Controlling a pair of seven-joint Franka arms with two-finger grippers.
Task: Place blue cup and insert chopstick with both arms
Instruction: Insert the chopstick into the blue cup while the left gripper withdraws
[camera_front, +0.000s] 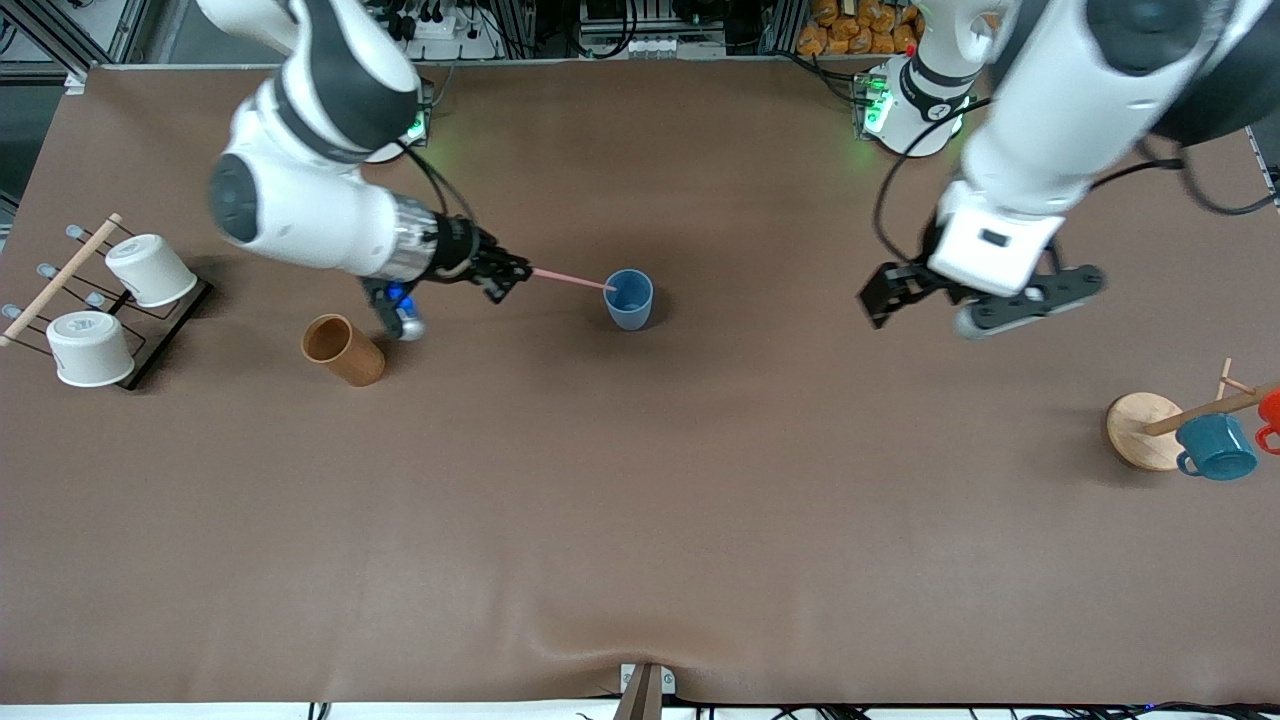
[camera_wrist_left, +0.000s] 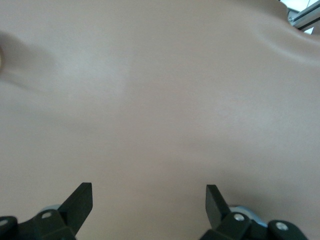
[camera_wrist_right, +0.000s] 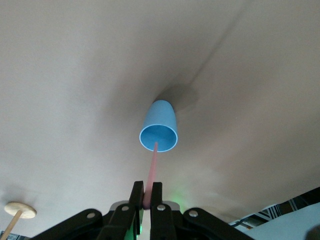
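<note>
The pink chopstick's tip barely reaches the blue cup's rim, so the chopstick would fall short if the right gripper opened now. The right gripper should move the chopstick about 5 cm farther toward the cup and about 4 cm down into it before it opens.
The blue cup stands upright mid-table, mouth up. My right gripper is shut on the pink chopstick, holding it slanted steeply down to the cup from the side toward the right arm's end. The stick's free tip sits at the cup's rim, just inside the mouth. My left gripper hangs open over bare mat toward the left arm's end, well away from the cup, with nothing between its fingers.
A brown cup stands upright near the right gripper. A wire rack with two white cups stands at the right arm's end. A wooden mug stand with a teal mug stands at the left arm's end.
</note>
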